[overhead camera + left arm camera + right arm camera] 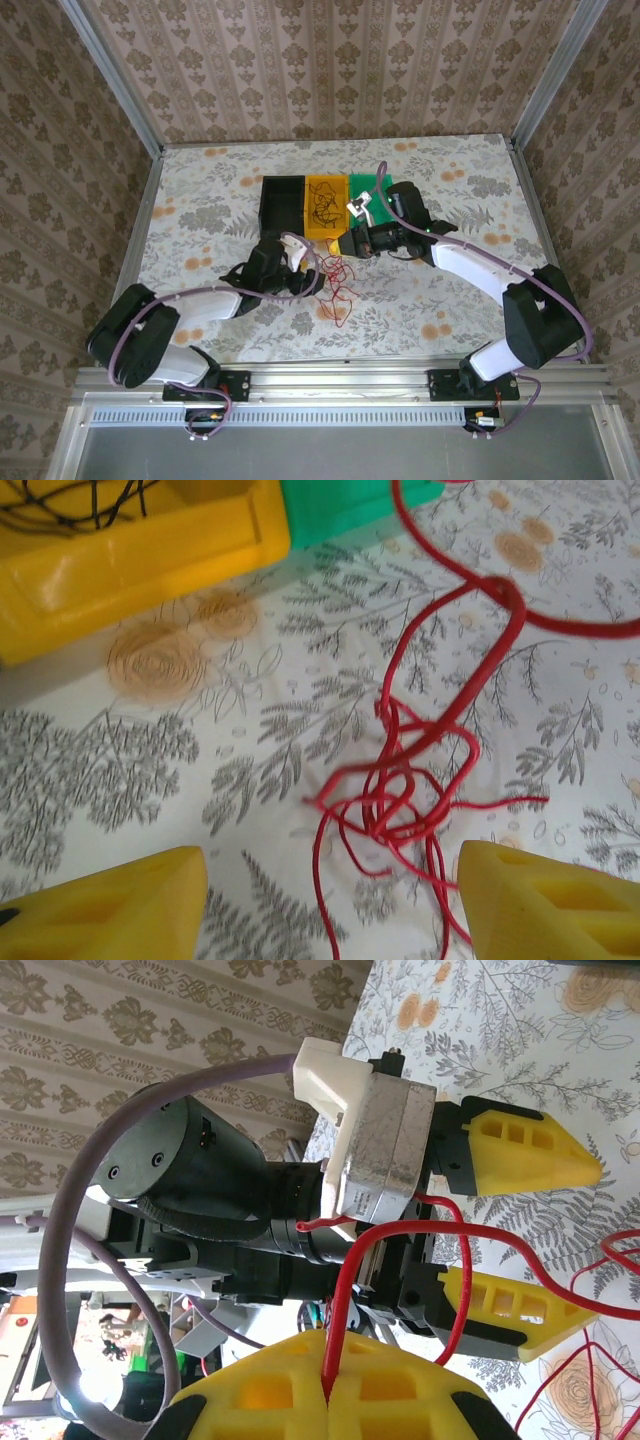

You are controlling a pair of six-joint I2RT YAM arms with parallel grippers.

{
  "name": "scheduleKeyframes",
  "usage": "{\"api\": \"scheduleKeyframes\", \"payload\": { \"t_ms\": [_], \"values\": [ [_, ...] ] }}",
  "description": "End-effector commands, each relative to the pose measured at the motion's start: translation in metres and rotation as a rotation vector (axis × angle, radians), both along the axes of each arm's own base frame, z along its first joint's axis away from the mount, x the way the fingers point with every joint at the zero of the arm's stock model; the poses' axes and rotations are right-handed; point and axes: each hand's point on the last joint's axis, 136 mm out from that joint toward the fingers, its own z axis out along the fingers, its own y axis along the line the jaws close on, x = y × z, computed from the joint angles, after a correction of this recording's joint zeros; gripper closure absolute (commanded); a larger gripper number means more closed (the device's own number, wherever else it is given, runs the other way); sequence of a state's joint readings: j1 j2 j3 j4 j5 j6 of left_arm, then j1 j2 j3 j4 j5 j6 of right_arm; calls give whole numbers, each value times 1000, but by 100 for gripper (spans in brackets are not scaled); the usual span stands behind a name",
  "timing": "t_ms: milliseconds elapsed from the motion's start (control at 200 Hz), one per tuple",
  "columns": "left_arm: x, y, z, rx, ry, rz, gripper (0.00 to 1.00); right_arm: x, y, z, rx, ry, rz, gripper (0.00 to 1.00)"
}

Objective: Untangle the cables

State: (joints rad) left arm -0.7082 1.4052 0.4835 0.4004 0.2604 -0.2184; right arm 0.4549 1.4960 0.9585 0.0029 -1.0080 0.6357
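My left gripper next needs to grab a piece of red cable in the tangle [336, 275] [385, 818], away from the piece my right gripper has lifted, to pull the cables apart.
A tangle of red cable [400, 800] lies on the floral tablecloth, and one strand rises up and to the right. My left gripper [332, 868] hangs open just short of the tangle, its yellow fingers [110, 905] apart with nothing between them. From above, the left gripper [318, 278] is next to the red cable [340, 285]. My right gripper [328, 1385] is shut on a lifted strand of the red cable [345, 1290], just above the left gripper's open fingers [530, 1150]. In the top view the right gripper [347, 245] is near the bins. A black cable [70, 505] lies in the yellow bin [130, 560].
Three bins stand in a row at the back of the table: black [283, 203], yellow [325, 228] and green [372, 185]. The yellow bin [350, 505] is close behind the tangle. The two wrists are close together. Metal frame rails border the table.
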Motion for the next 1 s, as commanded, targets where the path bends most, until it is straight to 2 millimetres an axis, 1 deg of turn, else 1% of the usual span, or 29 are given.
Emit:
{"api": "scheduleKeyframes", "payload": {
  "t_ms": [0, 90, 170, 190, 245, 290, 375, 410, 435, 500, 550, 565, 645, 710, 740, 750, 760, 850, 900, 995],
  "values": [
    [18, -17, 22, -62, -138, -16, 33, -3, 1, 4, 30, 11, 34, 100],
    [26, -26, 23, -87, -159, -20, 33, -4, 0, 2, 26, 17, 36, 100],
    [32, -34, 16, -79, -158, -32, 33, -5, 0, 1, 25, 18, 34, 100],
    [34, -37, 17, -81, -166, -34, 34, -5, 0, 1, 23, 20, 33, 100],
    [38, -44, 14, -85, -168, -41, 36, -6, -1, 0, 22, 23, 33, 100],
    [42, -49, 13, -93, -166, -47, 40, -7, -1, -1, 21, 26, 32, 100],
    [48, -59, 8, -101, -162, -47, 54, -9, -2, -4, 16, 36, 31, 100],
    [51, -62, 6, -107, -159, -41, 63, -9, -3, -5, 13, 39, 29, 100],
    [53, -63, 5, -114, -157, -33, 72, -10, -4, -6, 11, 40, 28, 100],
    [60, -62, 1, -123, -144, 11, 88, -9, -6, -5, 9, 39, 20, 100],
    [63, -59, -1, -131, -140, 46, 98, -8, -8, -4, 7, 34, 7, 100],
    [64, -58, -2, -132, -137, 58, 100, -7, -9, -3, 5, 32, 2, 100],
    [71, -42, -3, -141, -116, 157, 100, -3, -20, -1, 0, 28, -41, 100],
    [76, -22, -2, -164, -88, 255, 100, 3, -34, 1, -2, 24, -96, 100],
    [79, -9, -4, -168, -70, 312, 100, 6, -41, -4, -10, 40, -123, 100],
    [79, -5, -4, -170, -65, 329, 100, 6, -44, 2, -3, 22, -134, 100],
    [80, -1, -5, -171, -62, 347, 100, 6, -47, 3, -4, 18, -145, 100],
    [77, 38, -11, -162, -37, 500, 100, 19, -79, -4, -49, 20, -286, 100],
    [72, 53, -13, -135, -26, 540, 100, 27, -101, -11, -96, 27, -401, 100],
    [60, 74, -14, -68, -10, 592, 100, 38, -141, -24, -160, 52, -592, 100]
  ]
}}
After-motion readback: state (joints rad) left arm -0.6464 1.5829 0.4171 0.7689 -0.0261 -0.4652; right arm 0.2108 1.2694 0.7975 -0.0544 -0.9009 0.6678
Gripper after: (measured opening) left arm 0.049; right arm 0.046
